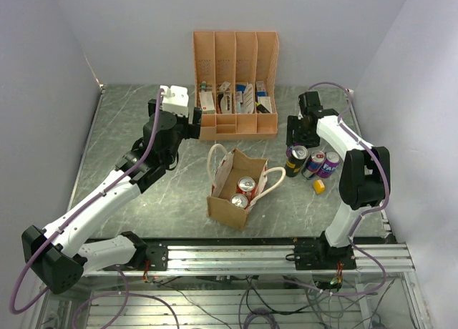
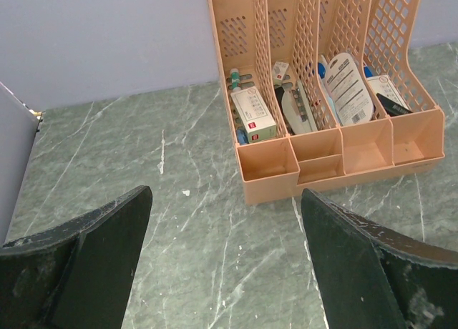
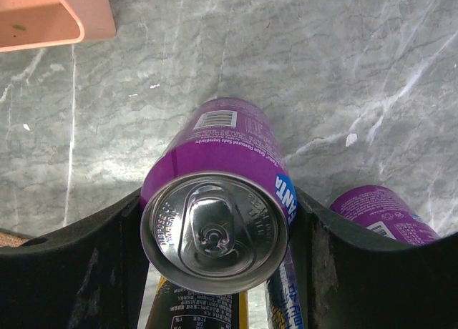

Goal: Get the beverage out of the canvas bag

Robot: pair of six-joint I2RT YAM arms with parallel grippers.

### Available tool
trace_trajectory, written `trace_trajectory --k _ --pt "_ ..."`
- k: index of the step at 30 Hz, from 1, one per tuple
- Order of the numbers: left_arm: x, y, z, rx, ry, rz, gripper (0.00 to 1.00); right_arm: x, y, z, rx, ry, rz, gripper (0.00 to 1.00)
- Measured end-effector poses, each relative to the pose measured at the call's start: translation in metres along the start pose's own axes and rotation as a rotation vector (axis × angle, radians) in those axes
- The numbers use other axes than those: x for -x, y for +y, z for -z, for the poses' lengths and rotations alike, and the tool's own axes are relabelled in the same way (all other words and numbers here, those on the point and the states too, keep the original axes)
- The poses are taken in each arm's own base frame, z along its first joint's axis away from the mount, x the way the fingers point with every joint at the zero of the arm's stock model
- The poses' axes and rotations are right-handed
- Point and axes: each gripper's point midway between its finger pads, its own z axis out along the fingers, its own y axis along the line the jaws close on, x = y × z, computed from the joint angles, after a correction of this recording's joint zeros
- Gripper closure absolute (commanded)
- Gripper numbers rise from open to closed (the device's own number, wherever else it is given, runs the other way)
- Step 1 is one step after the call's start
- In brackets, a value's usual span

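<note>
The purple can's base (image 3: 233,101) is touching the grey table and the can would stay standing, so I need to open my right gripper now.
The tan canvas bag (image 1: 230,202) with cream rope handles stands at the table's middle. Two red cans (image 1: 246,185) with silver tops stand inside it. My right gripper (image 1: 300,137) is to the bag's right, behind it. In the right wrist view this gripper (image 3: 218,200) is shut on a purple beverage can (image 3: 222,139) that stands upright, top towards the camera, its base at or just above the table. My left gripper (image 1: 196,121) is open and empty by the organizer's front left corner. In the left wrist view its gap (image 2: 225,200) holds only bare table.
The orange-pink file organizer (image 1: 235,86) stands at the back and also shows in the left wrist view (image 2: 325,93). Three cans (image 1: 313,162) cluster right of the bag, beside the held can. A small yellow object (image 1: 318,187) lies near them. Walls close in left and right.
</note>
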Motion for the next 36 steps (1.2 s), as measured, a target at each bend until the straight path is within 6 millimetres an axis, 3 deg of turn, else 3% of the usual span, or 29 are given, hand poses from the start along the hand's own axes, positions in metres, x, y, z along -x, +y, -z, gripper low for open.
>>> trace_trajectory --k 2,5,11,15,22,26,33,36 --pt "0.0 0.0 0.0 0.0 0.0 0.0 0.05 0.0 0.0 0.0 0.0 0.0 0.0 0.78" --pt "0.0 0.0 0.0 0.0 0.0 0.0 0.05 0.0 0.0 0.0 0.0 0.0 0.001 0.58" --pt "0.0 0.0 0.0 -0.002 0.001 0.0 0.05 -0.001 0.0 -0.001 0.003 0.002 0.008 0.27" --pt "0.0 0.0 0.0 -0.002 0.001 0.003 0.04 0.003 0.001 0.0 0.007 -0.014 0.01 0.14" --pt "0.0 -0.002 0.0 -0.007 0.001 0.006 0.05 0.015 0.001 0.016 0.018 -0.075 0.005 0.02" --pt "0.0 -0.002 0.0 -0.008 0.001 0.006 0.05 0.025 0.002 0.044 0.043 -0.168 -0.004 0.0" --pt "0.0 -0.002 0.0 -0.008 0.001 0.006 0.05 0.053 0.008 0.127 0.146 -0.441 -0.014 0.0" --pt "-0.001 -0.002 -0.001 -0.008 0.004 0.005 0.05 0.058 0.017 0.151 0.206 -0.5 -0.003 0.0"
